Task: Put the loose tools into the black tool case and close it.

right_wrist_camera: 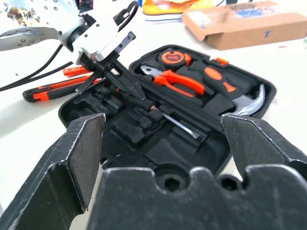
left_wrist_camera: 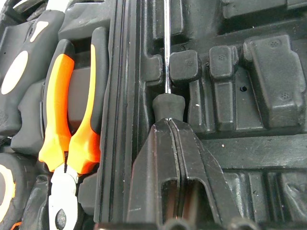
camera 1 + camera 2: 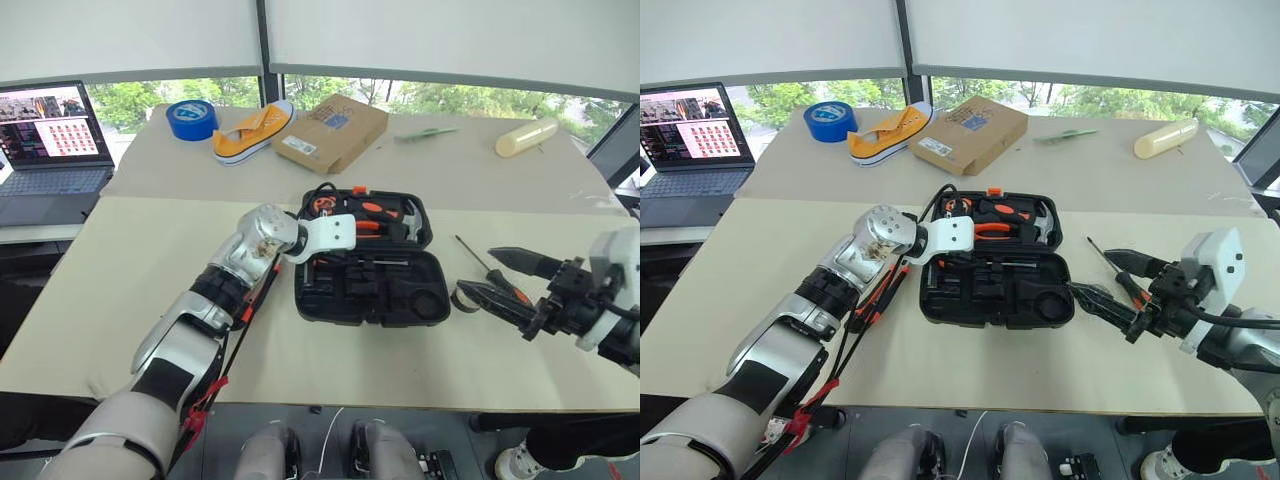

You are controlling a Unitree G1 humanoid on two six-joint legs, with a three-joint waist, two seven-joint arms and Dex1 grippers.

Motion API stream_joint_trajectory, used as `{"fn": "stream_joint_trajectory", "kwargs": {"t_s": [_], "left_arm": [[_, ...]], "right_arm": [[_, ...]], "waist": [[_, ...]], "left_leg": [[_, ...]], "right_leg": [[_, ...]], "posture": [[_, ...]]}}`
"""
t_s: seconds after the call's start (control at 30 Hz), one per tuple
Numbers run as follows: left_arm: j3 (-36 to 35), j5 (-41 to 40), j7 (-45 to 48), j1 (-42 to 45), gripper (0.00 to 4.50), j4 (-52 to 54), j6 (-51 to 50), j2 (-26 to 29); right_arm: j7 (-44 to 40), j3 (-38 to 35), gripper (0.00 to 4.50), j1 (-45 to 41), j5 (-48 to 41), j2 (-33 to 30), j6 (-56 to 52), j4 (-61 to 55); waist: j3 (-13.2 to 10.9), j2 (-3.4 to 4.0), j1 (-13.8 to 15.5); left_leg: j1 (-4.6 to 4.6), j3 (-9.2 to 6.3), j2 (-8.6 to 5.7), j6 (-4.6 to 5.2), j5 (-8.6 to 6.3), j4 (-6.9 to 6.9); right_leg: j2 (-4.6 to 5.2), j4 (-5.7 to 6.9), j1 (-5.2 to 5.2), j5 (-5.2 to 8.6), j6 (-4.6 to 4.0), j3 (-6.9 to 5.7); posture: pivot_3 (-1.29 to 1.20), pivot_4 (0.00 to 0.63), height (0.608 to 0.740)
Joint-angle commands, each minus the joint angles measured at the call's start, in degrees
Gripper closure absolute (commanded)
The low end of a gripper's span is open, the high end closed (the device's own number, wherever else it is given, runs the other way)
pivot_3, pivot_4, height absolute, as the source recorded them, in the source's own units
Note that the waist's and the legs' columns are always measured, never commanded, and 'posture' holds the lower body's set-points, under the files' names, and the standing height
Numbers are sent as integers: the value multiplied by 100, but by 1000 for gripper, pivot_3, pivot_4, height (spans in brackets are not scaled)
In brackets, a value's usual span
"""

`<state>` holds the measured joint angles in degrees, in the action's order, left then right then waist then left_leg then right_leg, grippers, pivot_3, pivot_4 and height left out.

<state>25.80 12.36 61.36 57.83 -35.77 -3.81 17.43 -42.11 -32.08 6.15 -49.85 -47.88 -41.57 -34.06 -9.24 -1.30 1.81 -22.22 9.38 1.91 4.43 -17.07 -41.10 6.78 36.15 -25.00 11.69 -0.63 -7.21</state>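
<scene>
The robot's right gripper should grab the loose screwdriver by its orange-and-black handle (image 3: pixel 511 288) next, because the screwdriver has a long, thin metal shaft (image 3: pixel 472 252) and a thick big end.
The black tool case (image 3: pixel 430 300) lies open mid-table. In its near half a screwdriver (image 2: pixel 166 52) rests in a slot. My left gripper (image 2: pixel 169 120) is shut, and its tips press on the end of that handle (image 2: pixel 168 104); nothing shows between the fingers. Right of the case my right gripper (image 3: pixel 475 271) hangs open and empty over a loose screwdriver (image 3: pixel 1105 255) and a small dark tape roll (image 3: pixel 465 298). On the table left of the case, under my left arm, lie an orange-black utility knife (image 1: pixel 48 91) and another orange-handled tool (image 1: pixel 76 72).
Pliers (image 2: pixel 72 120), a hammer (image 1: pixel 249 100) and a tape measure (image 1: pixel 171 57) sit in the case's far half. At the back stand a blue tape roll (image 3: pixel 192 118), a yellow shoe (image 3: pixel 250 132), a cardboard box (image 3: pixel 330 133) and a cream roll (image 3: pixel 527 136). A laptop (image 3: pixel 50 140) is far left.
</scene>
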Motion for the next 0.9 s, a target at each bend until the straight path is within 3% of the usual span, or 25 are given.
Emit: {"fn": "stream_joint_trajectory", "kwargs": {"t_s": [0.03, 0.13, 0.17, 0.27, 0.47, 0.63, 0.9], "left_arm": [[-465, -397, 92, -104, 4471, 96, -310, 129], [-1210, -1406, 671, -360, 3780, 945, -1225, 387], [-1395, -1745, 923, -495, 3364, 1304, -1536, 526], [-2221, -3233, 1763, -1221, 2323, 2958, -2919, 1368], [-3287, -4403, 1739, -2792, 178, 5177, -4094, 2719], [-4172, -5413, 1401, -3461, 60, 5891, -4883, 3202], [-4263, -5752, 500, -3690, 60, 6358, -4816, 3096]], "right_arm": [[46, -150, 0, 295, 449, -18, 270, 39], [61, -426, 0, 650, 763, 28, 362, 203], [18, -544, 0, 763, 753, 50, 359, 243], [-257, -1195, 0, 1224, 538, 139, 292, 404], [-861, -2174, 0, 1814, 577, -50, 311, 1070], [-1176, -2159, 0, 1839, 730, -348, 347, 1469], [-1000, -381, 0, 398, 1577, -535, 830, 2596]], "waist": [[0, 0, -5], [0, 0, -60], [0, 0, -93], [-1, 4, -153], [2, 16, -129], [2, 16, -79], [3, 19, -113]], "left_leg": [[-2, 1, 0, 1, 0, -1], [-11, 3, 1, 1, 0, -1], [-13, 5, 2, -2, 1, -1], [-14, 8, 5, -10, 6, 9], [24, 4, 10, -18, 4, 15], [22, -11, 9, -12, -3, 14], [41, -15, 5, -16, -1, 17]], "right_leg": [[1, 1, -2, -1, 1, 0], [0, 5, -17, -1, 2, 1], [-5, 8, -22, -1, 2, 0], [-11, 7, -30, 0, 2, -1], [-11, 1, 7, 28, 47, 18], [-10, -4, 16, 31, 48, 36], [-17, -4, 35, 29, 41, 50]], "posture": [[0, 150, 731], [0, 150, 731], [0, 150, 731], [0, 150, 731], [0, 150, 731], [0, 150, 731], [0, 150, 731]]}}
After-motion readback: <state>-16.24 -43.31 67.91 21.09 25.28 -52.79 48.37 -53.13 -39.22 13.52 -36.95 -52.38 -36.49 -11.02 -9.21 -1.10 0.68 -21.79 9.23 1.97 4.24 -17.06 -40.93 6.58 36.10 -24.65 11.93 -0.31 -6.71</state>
